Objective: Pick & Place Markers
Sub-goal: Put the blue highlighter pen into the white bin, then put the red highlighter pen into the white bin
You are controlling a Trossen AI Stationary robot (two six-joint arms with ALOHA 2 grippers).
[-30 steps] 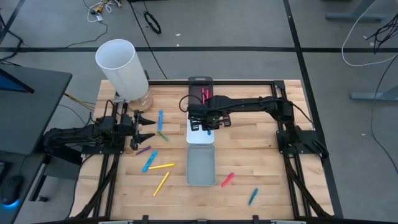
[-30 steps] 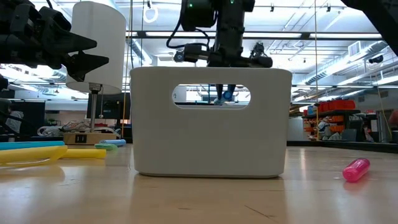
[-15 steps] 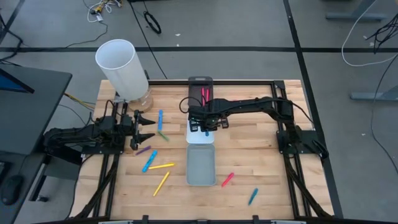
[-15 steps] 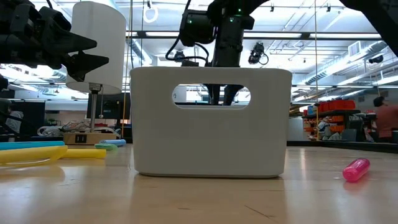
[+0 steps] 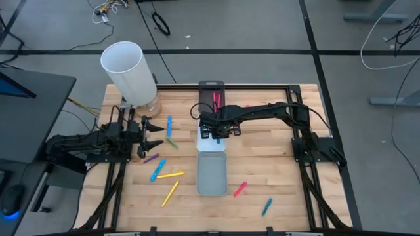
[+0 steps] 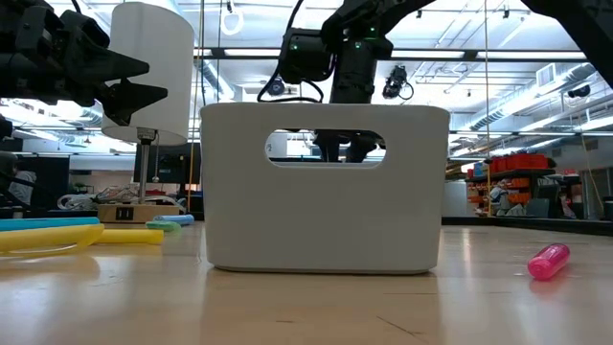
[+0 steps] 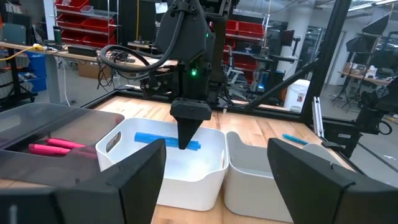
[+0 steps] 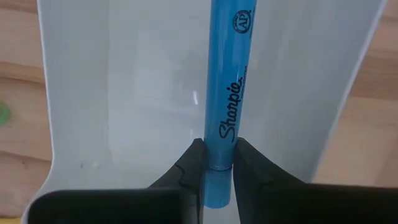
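The blue marker (image 8: 227, 93) is level and low within the white tray's sides and would lie in place, so it is now time for my right gripper to release it.
My right gripper (image 5: 218, 133) points down into the white tray (image 5: 205, 145) and is shut on a blue marker (image 8: 227, 93). In the left wrist view the right gripper (image 7: 185, 142) stands over the marker (image 7: 155, 137), which lies level, low in the tray. Red markers (image 5: 215, 99) lie in the black tray (image 5: 211, 85). Loose markers lie flat on the table: blue (image 5: 168, 124), green (image 5: 172, 142), purple (image 5: 151, 158), yellow (image 5: 170, 175), red (image 5: 239, 189) and others. My left gripper (image 5: 156, 134) waits open at the table's left. My right gripper pinches the blue marker between its two fingers (image 8: 191, 163), on the barrel close to one end (image 8: 219, 152). The fingers come from above, pointing down, and lie across the marker. The marker stays level inside the white tray; whether it rests on the tray floor, I cannot tell.
The grey tray (image 5: 212, 172) sits on the near side of the white one and fills the low view (image 6: 324, 211). A tall white cylinder (image 5: 128, 72) stands at the far left corner. Bare wood shows to the right of the trays.
My right gripper has gone down into the white tray, carrying the blue marker with it; in the low view its fingers now show lower in the grey tray's handle slot.
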